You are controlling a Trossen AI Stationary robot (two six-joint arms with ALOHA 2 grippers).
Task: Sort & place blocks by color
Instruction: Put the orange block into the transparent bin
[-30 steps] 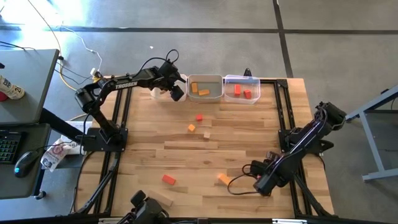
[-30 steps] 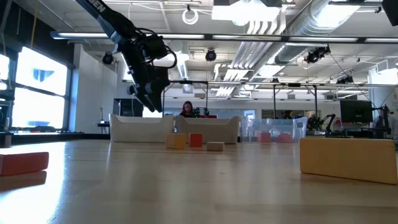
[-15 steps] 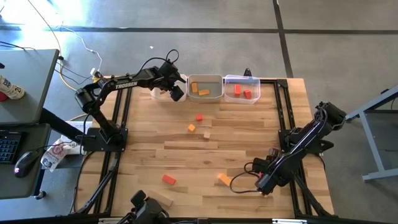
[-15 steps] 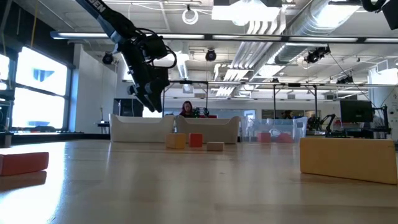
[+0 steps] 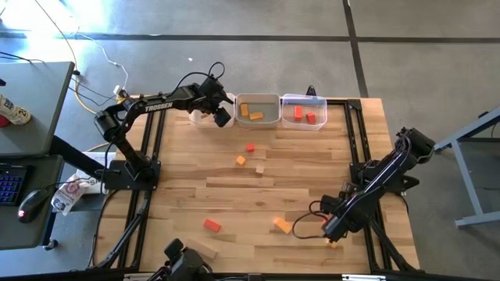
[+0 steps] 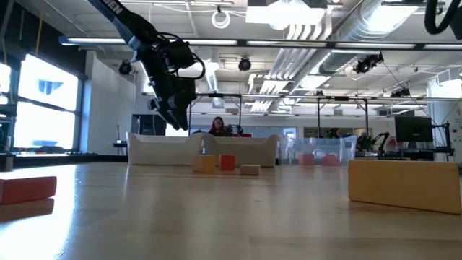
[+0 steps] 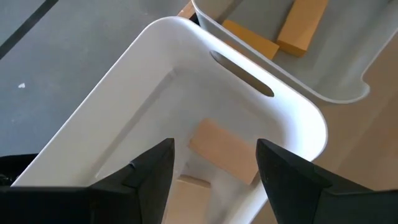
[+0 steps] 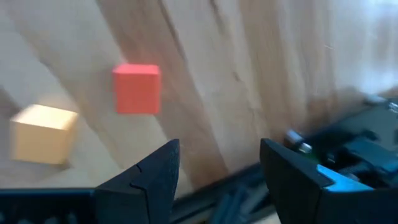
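My right gripper grabs the red cube [image 5: 250,146] by its opposite sides next, to sort it into the clear bin [image 5: 304,100] with the red blocks.
My left gripper [image 5: 221,116] [image 7: 214,148] hangs open above the white bin [image 5: 201,115] [image 7: 155,74] at the far edge. Two light wood blocks [image 7: 225,152] lie on that bin's floor. The grey middle bin [image 5: 258,100] holds orange blocks [image 7: 251,38], and the clear bin [image 5: 304,100] holds red ones. Loose on the table are a red cube [image 5: 250,146], an orange cube [image 5: 241,160], a light wood cube [image 5: 259,168], a red bar [image 5: 212,225] and an orange bar [image 5: 282,225]. My right gripper [image 5: 326,231] [image 8: 217,152] is open, just right of the orange bar.
The three bins stand in a row along the far edge. A light wood bar [image 5: 205,250] lies by the near edge beside the low camera [image 5: 183,261]. Black frame rails run along the table's left and right sides. Bare wood lies between the cube cluster and the two near bars.
My right gripper has shifted a little away from the table's near edge, staying open. The left arm and all the blocks have kept still.
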